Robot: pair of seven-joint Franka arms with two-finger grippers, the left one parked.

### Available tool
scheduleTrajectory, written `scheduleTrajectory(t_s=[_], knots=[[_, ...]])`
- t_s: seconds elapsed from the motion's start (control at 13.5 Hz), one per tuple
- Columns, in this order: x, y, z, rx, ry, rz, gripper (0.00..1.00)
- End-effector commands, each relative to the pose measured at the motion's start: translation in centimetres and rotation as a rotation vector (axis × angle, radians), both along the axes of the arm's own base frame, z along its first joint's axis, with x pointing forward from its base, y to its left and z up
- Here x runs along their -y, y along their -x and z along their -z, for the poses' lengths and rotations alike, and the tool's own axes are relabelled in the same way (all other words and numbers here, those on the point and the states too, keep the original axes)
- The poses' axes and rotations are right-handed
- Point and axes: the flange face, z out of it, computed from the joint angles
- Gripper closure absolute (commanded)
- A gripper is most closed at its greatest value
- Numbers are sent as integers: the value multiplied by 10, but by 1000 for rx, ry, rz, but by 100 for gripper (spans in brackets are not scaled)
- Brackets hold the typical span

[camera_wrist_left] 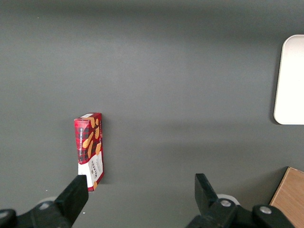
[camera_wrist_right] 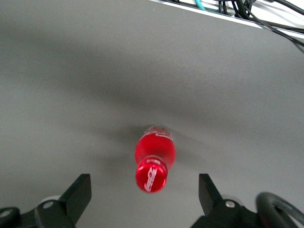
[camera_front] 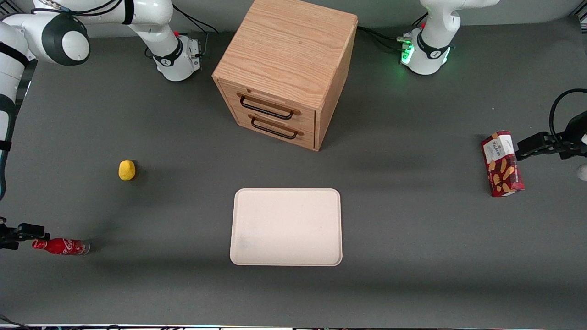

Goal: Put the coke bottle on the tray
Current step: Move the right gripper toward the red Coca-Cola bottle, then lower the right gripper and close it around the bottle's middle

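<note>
Next, my gripper grabs the coke bottle by its end with the cap (camera_front: 39, 244), leaving the coke bottle's base (camera_front: 85, 247) free to rest on the tray.
The coke bottle (camera_front: 62, 246), a slim red bottle with white script, stands on the grey table at the working arm's end, near the front edge. Seen from the right wrist, its red cap (camera_wrist_right: 151, 176) faces the camera and the coke bottle (camera_wrist_right: 155, 151) widens below it. My gripper (camera_front: 28, 234) hovers over the cap, open, and the gripper (camera_wrist_right: 144, 179) has one finger on each side of the cap with wide gaps and no contact. The cream-white tray (camera_front: 286, 227) lies flat mid-table, well apart from the bottle, and the left wrist view catches the tray (camera_wrist_left: 290, 80).
A small yellow lump (camera_front: 126, 170) sits farther from the front camera than the bottle. A wooden two-drawer cabinet (camera_front: 286, 68) stands farther back than the tray. A red snack box (camera_front: 502, 164) stands at the parked arm's end, the same snack box (camera_wrist_left: 89, 149) in the left wrist view.
</note>
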Motion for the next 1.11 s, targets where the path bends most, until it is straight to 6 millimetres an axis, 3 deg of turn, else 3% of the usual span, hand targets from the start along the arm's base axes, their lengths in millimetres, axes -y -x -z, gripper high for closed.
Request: scheduleTrajectory(t_s=[0.0,0.37,0.44,0.59,0.81,0.96,1.03], knots=[[-5,-3,12,5,26,-32,0],[-7,-5,16,10,40,-38,1],[-6,-5,16,7,51,-45,12],[-4,-4,15,-2,81,-54,45],[-5,-5,13,-6,104,-72,78],[-8,-6,11,-5,111,-105,98],[-9,-6,7,-1,115,-108,100]])
